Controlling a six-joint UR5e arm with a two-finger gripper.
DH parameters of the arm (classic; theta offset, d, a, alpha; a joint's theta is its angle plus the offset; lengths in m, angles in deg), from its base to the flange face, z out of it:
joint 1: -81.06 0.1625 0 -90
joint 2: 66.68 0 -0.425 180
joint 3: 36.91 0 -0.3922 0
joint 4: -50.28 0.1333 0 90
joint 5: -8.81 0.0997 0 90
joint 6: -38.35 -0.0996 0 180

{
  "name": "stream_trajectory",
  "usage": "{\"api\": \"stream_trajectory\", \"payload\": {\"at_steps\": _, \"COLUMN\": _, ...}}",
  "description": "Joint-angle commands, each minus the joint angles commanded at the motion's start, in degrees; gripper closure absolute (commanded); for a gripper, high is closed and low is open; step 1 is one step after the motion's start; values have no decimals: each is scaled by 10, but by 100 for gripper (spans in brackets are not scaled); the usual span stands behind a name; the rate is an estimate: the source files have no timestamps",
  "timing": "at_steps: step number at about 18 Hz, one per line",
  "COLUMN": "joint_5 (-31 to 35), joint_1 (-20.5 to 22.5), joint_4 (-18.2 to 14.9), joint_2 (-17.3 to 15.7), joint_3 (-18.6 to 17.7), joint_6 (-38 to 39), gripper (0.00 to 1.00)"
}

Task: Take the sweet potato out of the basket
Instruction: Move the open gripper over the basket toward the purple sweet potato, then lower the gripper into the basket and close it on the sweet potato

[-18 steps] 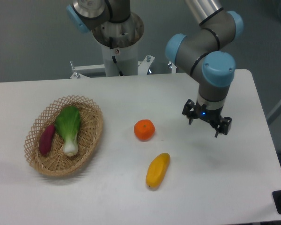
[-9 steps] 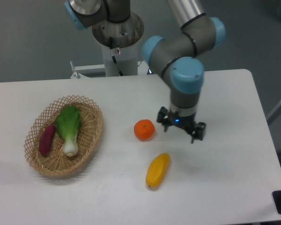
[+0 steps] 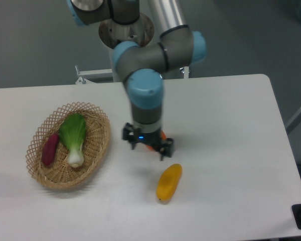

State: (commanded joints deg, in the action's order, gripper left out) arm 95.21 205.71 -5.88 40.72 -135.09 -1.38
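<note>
My gripper needs to lift the sweet potato out of the wicker basket, so next it should grab the sweet potato around its middle [image 3: 50, 149].
The sweet potato [image 3: 49, 149] is a small reddish-purple tuber lying along the left side of the oval wicker basket [image 3: 101, 145], next to a green bok choy [image 3: 73, 137]. My gripper [image 3: 147, 147] hangs above the table to the right of the basket, in front of an orange. Its fingers are spread open and hold nothing. It is well apart from the sweet potato.
An orange [image 3: 162, 136] is mostly hidden behind the gripper. A yellow-orange oblong fruit [image 3: 169, 182] lies on the white table just below and right of the gripper. The robot base [image 3: 126, 35] stands at the back edge.
The arm has swung left across the table from the right side, and the gripper now hangs over the orange, close to the basket. The objects have not moved.
</note>
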Motion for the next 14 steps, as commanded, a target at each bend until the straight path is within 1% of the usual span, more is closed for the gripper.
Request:
{"api": "stream_trajectory", "payload": {"at_steps": 4, "joint_5": -10, "joint_1": -56, "joint_4": 1, "joint_2": 4, "joint_3": 2, "joint_6": 29, "gripper": 0}}
{"api": "stream_trajectory", "payload": {"at_steps": 6, "joint_5": -28, "joint_1": -76, "joint_4": 1, "joint_2": 8, "joint_3": -1, "joint_6": 31, "gripper": 0}}
{"api": "stream_trajectory", "payload": {"at_steps": 8, "joint_5": -32, "joint_1": -87, "joint_4": 2, "joint_2": 13, "joint_3": -3, "joint_6": 30, "gripper": 0}}
{"api": "stream_trajectory", "payload": {"at_steps": 14, "joint_5": -33, "joint_1": -125, "joint_4": 5, "joint_2": 54, "joint_3": 2, "joint_6": 26, "gripper": 0}}
